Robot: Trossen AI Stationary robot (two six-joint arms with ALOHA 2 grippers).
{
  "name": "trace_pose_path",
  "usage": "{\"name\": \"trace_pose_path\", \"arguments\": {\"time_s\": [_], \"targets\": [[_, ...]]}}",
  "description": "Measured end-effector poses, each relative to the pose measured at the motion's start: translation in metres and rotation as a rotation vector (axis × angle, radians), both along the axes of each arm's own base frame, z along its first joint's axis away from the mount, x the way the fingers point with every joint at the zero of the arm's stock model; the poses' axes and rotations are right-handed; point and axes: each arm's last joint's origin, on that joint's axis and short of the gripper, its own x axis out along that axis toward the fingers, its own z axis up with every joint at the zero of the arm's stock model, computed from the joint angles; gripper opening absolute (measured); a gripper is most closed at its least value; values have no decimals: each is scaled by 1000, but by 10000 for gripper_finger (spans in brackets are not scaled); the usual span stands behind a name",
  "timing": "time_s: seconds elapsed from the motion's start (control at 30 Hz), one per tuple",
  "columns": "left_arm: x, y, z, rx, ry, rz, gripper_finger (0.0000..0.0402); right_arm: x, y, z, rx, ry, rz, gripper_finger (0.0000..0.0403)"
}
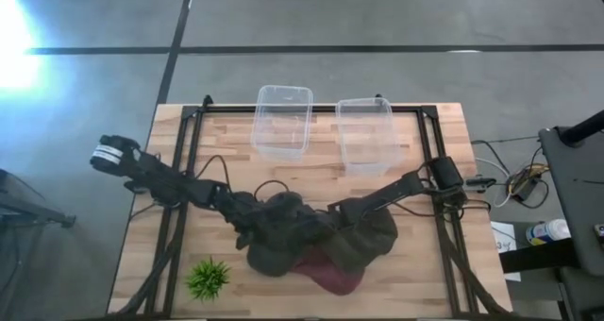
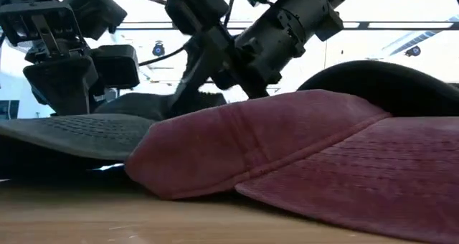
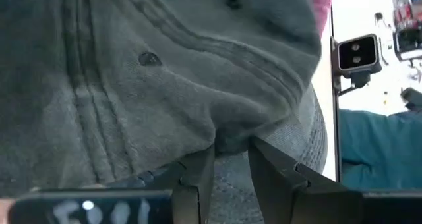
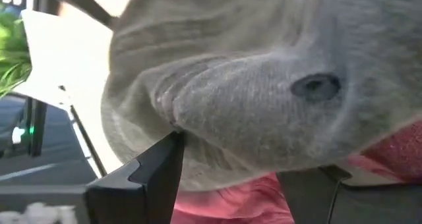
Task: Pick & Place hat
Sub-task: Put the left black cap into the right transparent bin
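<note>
The grey hat needs to go into a clear plastic container. My right gripper needs to grab the hat by its crown cloth [image 4: 224, 128] for that.
A heap of hats lies at the table's middle: a dark grey hat [image 1: 283, 231], an olive-grey one [image 1: 373, 231] and a red one [image 1: 332, 276] under them at the near side. In the low view the red hat [image 2: 301, 143] fills the front, with a grey brim [image 2: 72, 133] lying flat beside it. My left gripper [image 1: 253, 225] reaches the heap from the left and is shut on grey cloth. My right gripper [image 1: 332, 215] comes from the right, with grey crown cloth between its widely spaced fingers. My left gripper [image 3: 231, 174] pinches a raised fold of the grey hat's crown [image 3: 231, 135] between its two fingers. The brim shows just behind the fingers. The hat lies on the heap, not lifted. My right gripper [image 4: 241, 174] has a bulge of the grey hat's crown [image 4: 250, 112] between its fingers. One fingertip [image 4: 168, 151] touches a creased seam; the cloth hides the other fingertip. The crown rests on the red hat [image 4: 237, 201].
Two clear plastic containers [image 1: 283, 121] [image 1: 366, 132] stand at the table's far side. A small green plant [image 1: 208, 278] sits near the near left corner. Black rails [image 1: 184, 160] run along the table's sides. Bare wood lies between the heap and the containers.
</note>
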Motion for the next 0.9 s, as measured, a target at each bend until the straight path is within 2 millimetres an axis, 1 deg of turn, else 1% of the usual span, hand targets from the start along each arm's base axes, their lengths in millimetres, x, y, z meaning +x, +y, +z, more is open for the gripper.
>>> {"name": "trace_pose_path", "arguments": {"time_s": [0.1, 0.2, 0.3, 0.43, 0.6, 0.7, 0.8, 0.9], "targets": [[3, -1, 1, -2, -5, -21, 98, 2, -1, 10, -60, -67, 38, 219], [2, -1, 3, -9, -11, -28, 98, 2, -3, 25, -87, -127, 61, 219], [0, 0, 8, -12, -33, -27, 98, -1, -4, 40, -91, -158, 69, 219], [-1, 1, 16, -9, -70, -1, 98, -5, -3, 57, -53, -189, 110, 219], [-2, 4, 25, 25, -121, 66, 98, -7, -3, 63, -27, -197, 123, 219], [-1, 4, 27, 31, -134, 80, 98, -7, -6, 65, -50, -200, 91, 219], [1, 4, 30, 28, -147, 82, 98, -4, -12, 57, -67, -174, 57, 213], [2, 4, 32, 25, -155, 82, 98, -1, -19, 49, -59, -153, 29, 187]]}}
